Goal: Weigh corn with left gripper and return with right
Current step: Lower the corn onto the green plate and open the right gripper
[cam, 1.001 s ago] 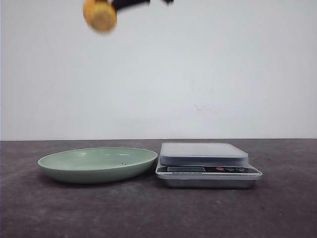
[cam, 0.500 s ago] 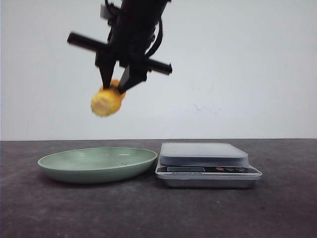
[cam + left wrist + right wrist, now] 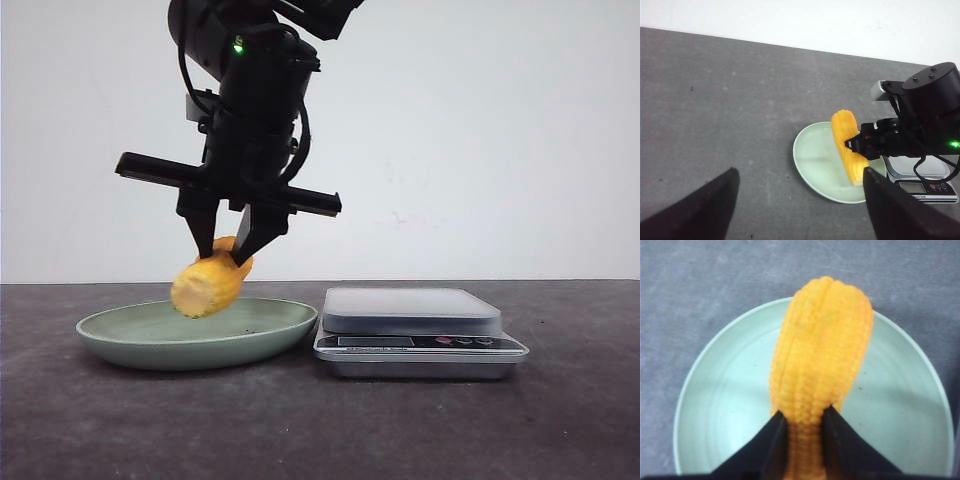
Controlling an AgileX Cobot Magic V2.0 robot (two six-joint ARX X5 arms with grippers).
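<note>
The robot's right gripper should open now, as the corn's paler cut end [image 3: 192, 296] is just above the green plate.
The corn [image 3: 208, 283], a stubby yellow-orange cob, is gripped around its middle by my right gripper [image 3: 228, 255], which is shut on it. The corn tilts down low over the pale green plate [image 3: 120, 325]; I cannot tell whether it touches. In the right wrist view the fingers [image 3: 775, 437] pinch the corn [image 3: 822, 350] above the plate [image 3: 715, 405]. My left gripper [image 3: 800, 172] is open and empty, well above and to the side, looking at the corn [image 3: 847, 145], the plate [image 3: 812, 160] and the right arm [image 3: 925, 115].
A silver kitchen scale [image 3: 410, 312] with an empty weighing platform stands just right of the plate, also in the left wrist view [image 3: 925, 185]. The dark grey tabletop [image 3: 320, 430] stretches around both. A white wall is behind.
The right gripper has come down with the corn from the top of the front view to just over the plate.
</note>
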